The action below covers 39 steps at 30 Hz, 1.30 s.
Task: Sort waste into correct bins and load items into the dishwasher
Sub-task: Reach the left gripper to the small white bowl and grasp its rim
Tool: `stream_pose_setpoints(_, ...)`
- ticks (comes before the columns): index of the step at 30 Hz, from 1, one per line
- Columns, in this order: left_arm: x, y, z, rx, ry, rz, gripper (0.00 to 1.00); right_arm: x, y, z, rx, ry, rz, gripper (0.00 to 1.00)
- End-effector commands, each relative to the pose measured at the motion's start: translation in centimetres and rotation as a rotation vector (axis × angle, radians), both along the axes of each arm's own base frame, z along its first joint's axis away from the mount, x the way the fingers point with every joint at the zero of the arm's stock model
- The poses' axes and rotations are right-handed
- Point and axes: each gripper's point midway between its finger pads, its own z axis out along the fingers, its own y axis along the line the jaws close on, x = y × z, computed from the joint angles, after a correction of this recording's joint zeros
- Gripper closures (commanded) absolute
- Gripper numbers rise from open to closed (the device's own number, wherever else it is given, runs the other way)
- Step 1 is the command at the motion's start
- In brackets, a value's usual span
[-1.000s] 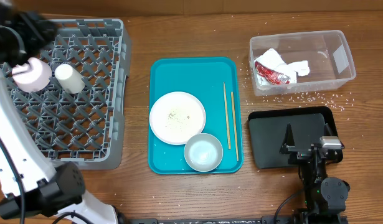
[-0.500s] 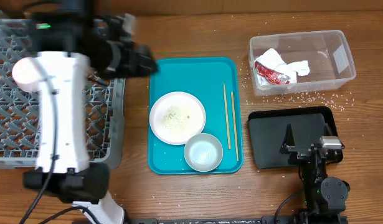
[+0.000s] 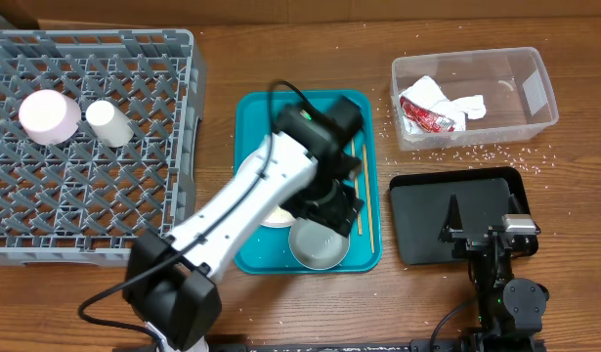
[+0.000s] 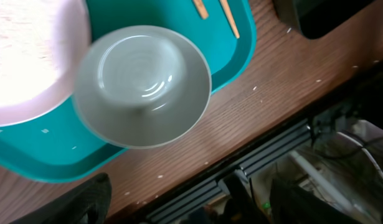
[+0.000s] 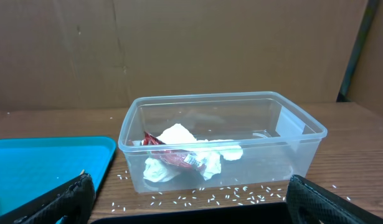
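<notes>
Next, the left gripper grabs the near bowl's rim on the side away from the plate [image 3: 273, 216], to tip the bowl over and load it into the dish rack.
My left gripper [image 3: 331, 207] hangs open and empty over the teal tray [image 3: 251, 117], above the near bowl [image 3: 315, 246]. In the left wrist view that bowl [image 4: 141, 84] sits upright and empty on the tray, touching the wide plate [image 4: 29, 56]. The arm hides most of the plate [image 3: 273, 216] from overhead. In the grey dish rack [image 3: 144, 210] lie a pale-pink bowl [image 3: 50, 115], upside down, and a small cup [image 3: 109, 123] on its side. The clear tub [image 3: 520, 93] holds white napkins [image 5: 179, 138] and a red wrapper [image 5: 172, 157]. My right gripper [image 3: 488, 233] rests open at the black tray [image 3: 427, 220].
Two wooden chopsticks [image 3: 362, 186] lie along the teal tray's right side. Loose rice grains [image 3: 476, 154] are scattered on the wood around the clear tub, also in front of it in the right wrist view [image 5: 241, 196]. The table's front edge runs just below the teal tray.
My left arm has swung from the dish rack at the far left across to the teal tray, and its jaws widened. The pale-pink bowl stays in the rack. The right arm has not moved.
</notes>
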Motion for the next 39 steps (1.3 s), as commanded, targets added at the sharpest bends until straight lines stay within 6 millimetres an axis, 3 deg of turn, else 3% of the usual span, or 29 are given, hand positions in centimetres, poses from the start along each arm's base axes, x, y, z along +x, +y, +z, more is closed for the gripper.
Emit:
stream_pose_setpoints(1, -0.7, -0.4, -1.2, 0.050, -0.029, 0.051, 0.22, 0.0, -0.2, -0.2, -0.001, -0.004, -0.008, 0.00)
stream_pose_setpoints(8, -3.0, -1.3, -3.5, 0.102, -0.025, 0.038, 0.29, 0.0, -0.2, -0.2, -0.001, -0.004, -0.008, 0.00)
stream_pose_setpoints(14, -3.8, -1.4, -6.3, 0.182, -0.081, 0.124, 0.38, 0.0, -0.2, -0.2, -0.001, -0.004, -0.008, 0.00)
stream_pose_setpoints(19, -4.7, -1.4, -8.4, 0.198, -0.097, 0.118, 0.38, 0.0, -0.2, -0.2, -0.001, -0.004, -0.008, 0.00)
stream_pose_setpoints(25, -4.9, -1.7, -9.5, 0.174, -0.117, 0.048, 0.39, 0.0, -0.2, -0.2, -0.001, -0.004, -0.008, 0.00)
stream_pose_setpoints(29, -4.9, -2.1, -9.9, 0.159, -0.132, 0.037, 0.51, 0.0, -0.2, -0.2, -0.001, -0.004, -0.008, 0.00)
stream_pose_setpoints(35, -4.3, -2.1, -10.6, 0.162, -0.176, 0.037, 0.56, 0.0, -0.2, -0.2, -0.001, -0.004, -0.008, 0.00)
stream_pose_setpoints(39, -3.7, -2.0, -10.7, 0.166, -0.207, 0.037, 0.68, 0.0, -0.2, -0.2, -0.001, -0.004, -0.008, 0.00)
